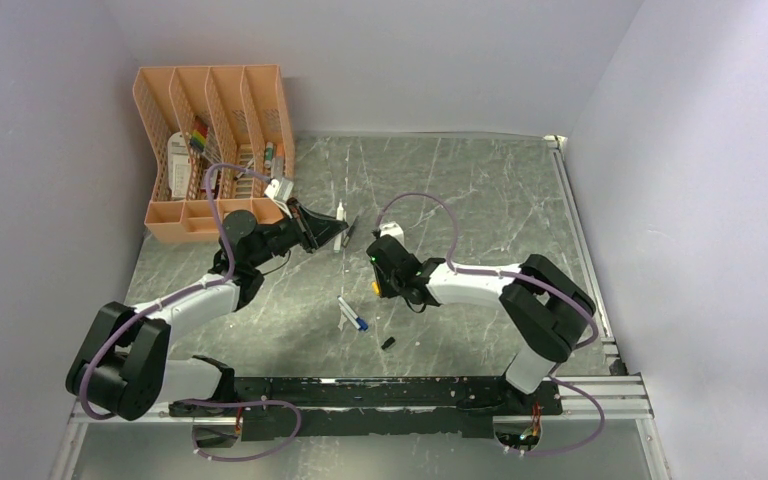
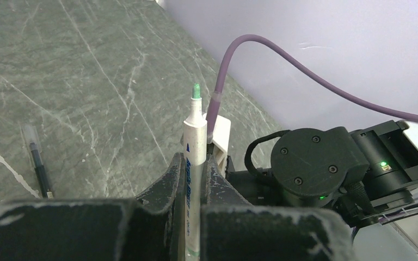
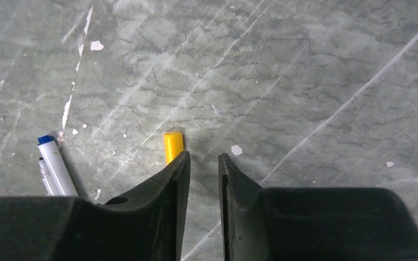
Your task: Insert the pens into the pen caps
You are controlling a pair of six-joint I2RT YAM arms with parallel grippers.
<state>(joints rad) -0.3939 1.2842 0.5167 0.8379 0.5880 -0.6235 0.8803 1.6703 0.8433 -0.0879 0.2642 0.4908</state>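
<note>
My right gripper grabs the yellow pen cap (image 1: 375, 288) across its sides next, keeping the cap's open end free to insert the white pen.
My left gripper (image 2: 196, 157) is shut on a white pen (image 2: 194, 136) with a green tip, which sticks out past the fingertips above the table. In the top view this gripper (image 1: 318, 230) sits left of centre. A dark pen (image 2: 39, 168) with a clear end lies on the table to its right. My right gripper (image 3: 204, 157) (image 1: 385, 275) hovers low with its jaws slightly open and nothing between them. The yellow pen cap (image 3: 173, 145) (image 1: 375, 288) lies just outside its left fingertip. A white pen with a blue end (image 3: 54, 163) (image 1: 353, 314) lies further left. A black cap (image 1: 388, 343) lies nearer the bases.
A peach desk organiser (image 1: 210, 150) with several items stands at the back left. Walls close the table on three sides, and a metal rail (image 1: 585, 250) runs along the right edge. Purple cables (image 1: 430, 205) loop over both arms.
</note>
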